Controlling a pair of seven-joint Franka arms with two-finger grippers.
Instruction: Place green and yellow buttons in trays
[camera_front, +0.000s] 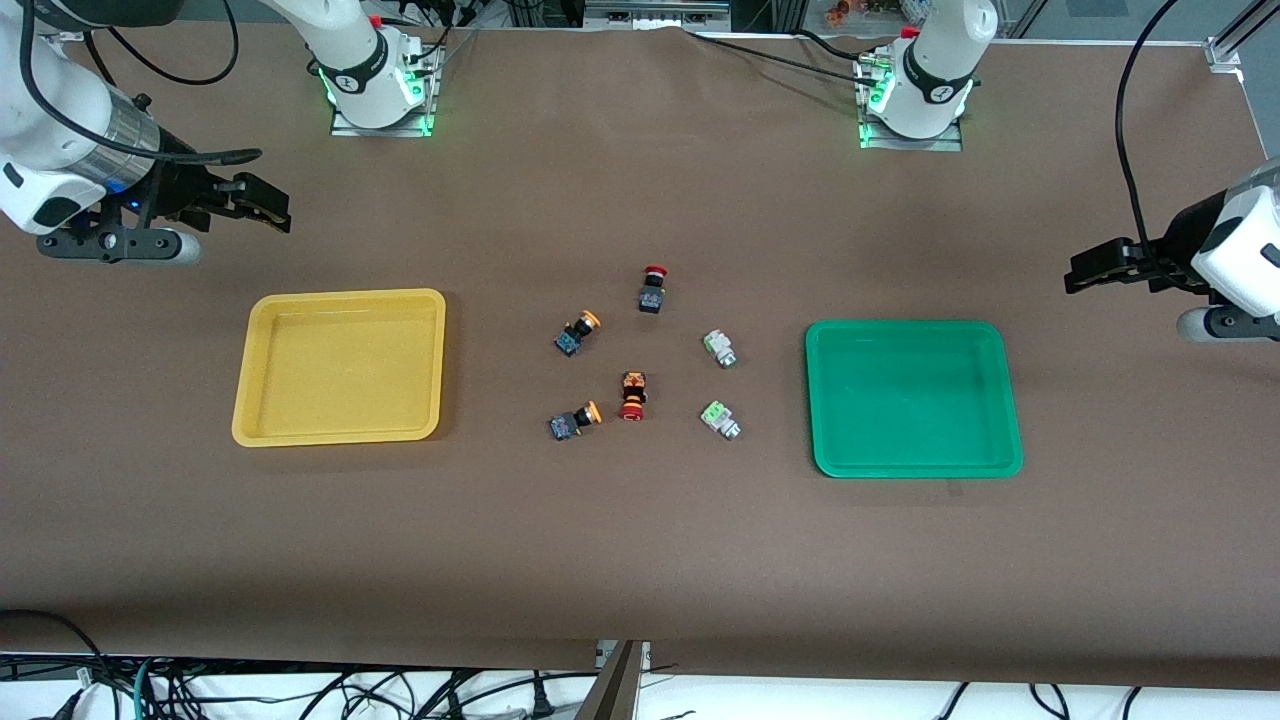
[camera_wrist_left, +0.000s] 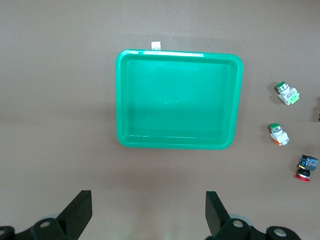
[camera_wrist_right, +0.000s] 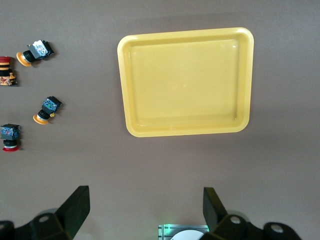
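Note:
My right gripper grips its blue-black block body (camera_front: 567, 343) next, to place the yellow-capped button in the yellow tray (camera_front: 340, 370).
The yellow tray (camera_front: 340, 370) and the green tray (camera_front: 912, 398) lie empty on the brown table. Between them lie two orange-capped buttons (camera_front: 577, 333) (camera_front: 574, 421) and two white-green buttons (camera_front: 719, 348) (camera_front: 720, 418). My right gripper (camera_front: 265, 205) is open and empty, up over bare table by the yellow tray (camera_wrist_right: 186, 82); its view shows both orange buttons (camera_wrist_right: 34, 52) (camera_wrist_right: 46, 108). My left gripper (camera_front: 1085, 272) is open and empty over bare table by the green tray (camera_wrist_left: 179, 99); its view shows both green buttons (camera_wrist_left: 287, 93) (camera_wrist_left: 278, 134).
Two red-capped black switches (camera_front: 652, 289) (camera_front: 633, 395) lie among the buttons, one farther from the front camera, one in the middle of the cluster. The arm bases (camera_front: 380, 95) (camera_front: 912, 100) stand along the table's edge farthest from the camera.

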